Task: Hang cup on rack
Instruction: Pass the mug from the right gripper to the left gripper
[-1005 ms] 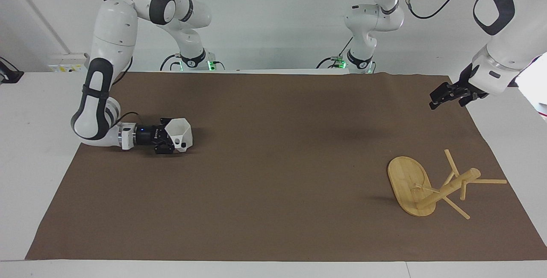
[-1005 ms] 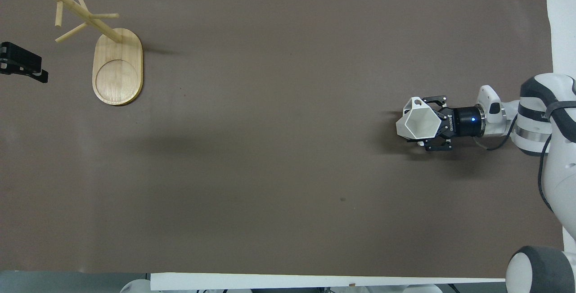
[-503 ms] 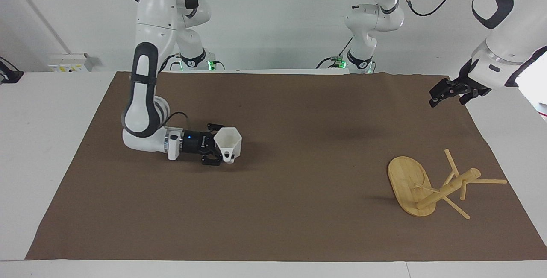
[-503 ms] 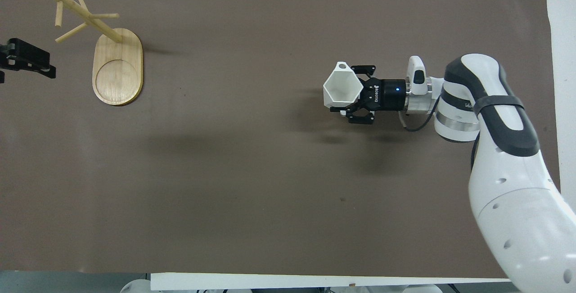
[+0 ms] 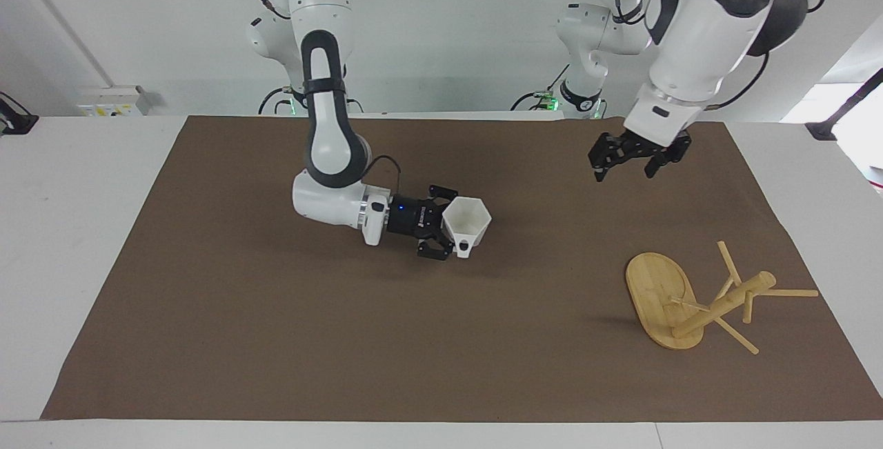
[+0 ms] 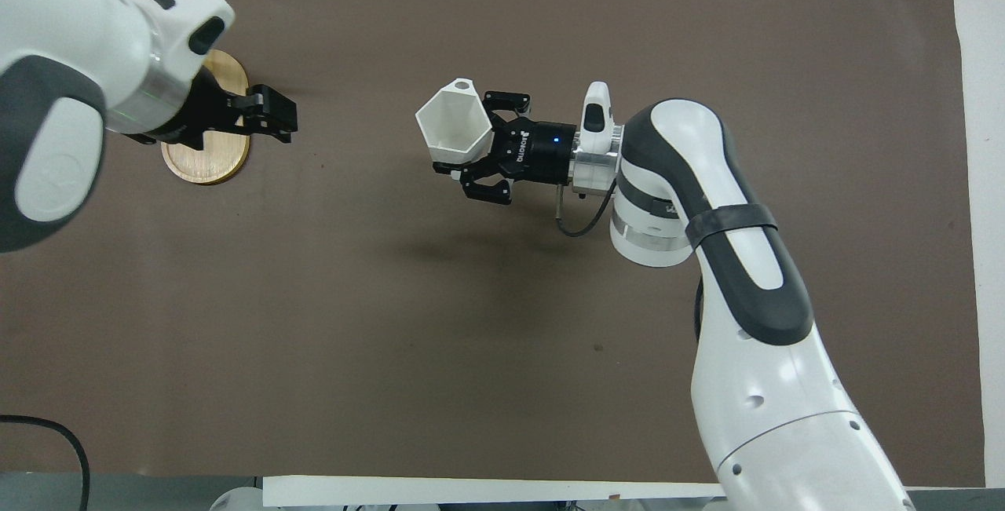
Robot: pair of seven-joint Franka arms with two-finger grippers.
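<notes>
The fingers of my right gripper crowd the cup's side, so the free edge of its rim is the part my left gripper will grab the cup by next.
My right gripper [image 5: 450, 227] is shut on the white faceted cup [image 5: 468, 223] and holds it well above the brown mat near the table's middle, rim up and handle low. It also shows in the overhead view [image 6: 480, 140] with the cup [image 6: 453, 122]. The bamboo rack [image 5: 692, 299] stands on the mat at the left arm's end, apart from the cup. My left gripper [image 5: 626, 161] is open and empty, raised over the mat between cup and rack. In the overhead view the left gripper [image 6: 275, 112] and arm hide most of the rack [image 6: 210, 162].
The brown mat [image 5: 276, 338] covers most of the white table [image 5: 62, 180]. Nothing else lies on it. The rack's pegs [image 5: 793, 292] stick out toward the mat's edge at the left arm's end.
The right arm has carried the cup from its own end to the table's middle. The left arm has swung in from the mat's edge to over the mat beside the rack.
</notes>
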